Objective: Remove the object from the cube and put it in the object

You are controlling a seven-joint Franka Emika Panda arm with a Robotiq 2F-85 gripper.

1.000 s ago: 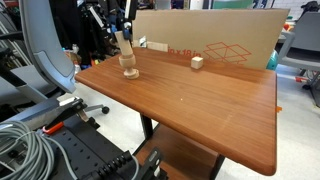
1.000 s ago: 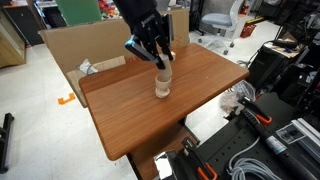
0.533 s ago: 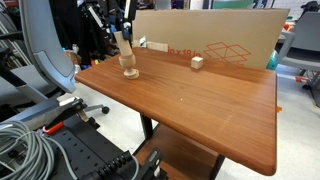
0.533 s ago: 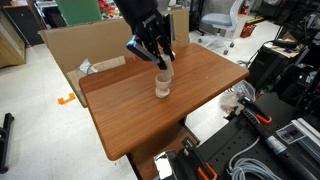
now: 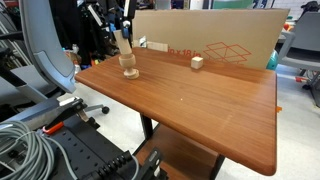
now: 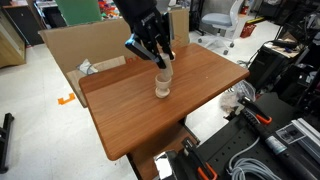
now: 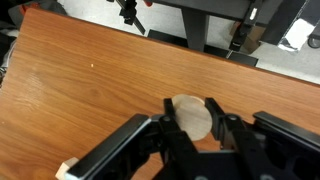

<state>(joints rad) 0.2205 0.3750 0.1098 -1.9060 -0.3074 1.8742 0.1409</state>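
The peg's [image 5: 127, 52] lower end meets the short round wooden base, so the peg would end in it if I opened now. It is time to release the peg.
My gripper [image 7: 190, 135] is shut on a round light wooden peg [image 7: 189, 117], whose end face shows between the fingers in the wrist view. In both exterior views the gripper [image 5: 123, 40] [image 6: 156, 55] holds the peg [image 5: 127, 52] [image 6: 163, 70] upright, directly over a short round wooden base [image 5: 130, 71] [image 6: 162, 91] on the brown table. The peg's lower end meets the base; I cannot tell whether it is seated inside. A small pale wooden cube [image 5: 197, 62] sits on the table near the far edge, apart from the gripper.
The wooden table [image 5: 200, 110] [image 6: 140, 115] has a large cardboard box [image 5: 210, 40] [image 6: 70, 50] behind it. Office chairs [image 5: 45, 60], cables [image 5: 25, 145] and equipment stand around the table. A pale block corner [image 7: 66, 170] shows at the wrist view's bottom left.
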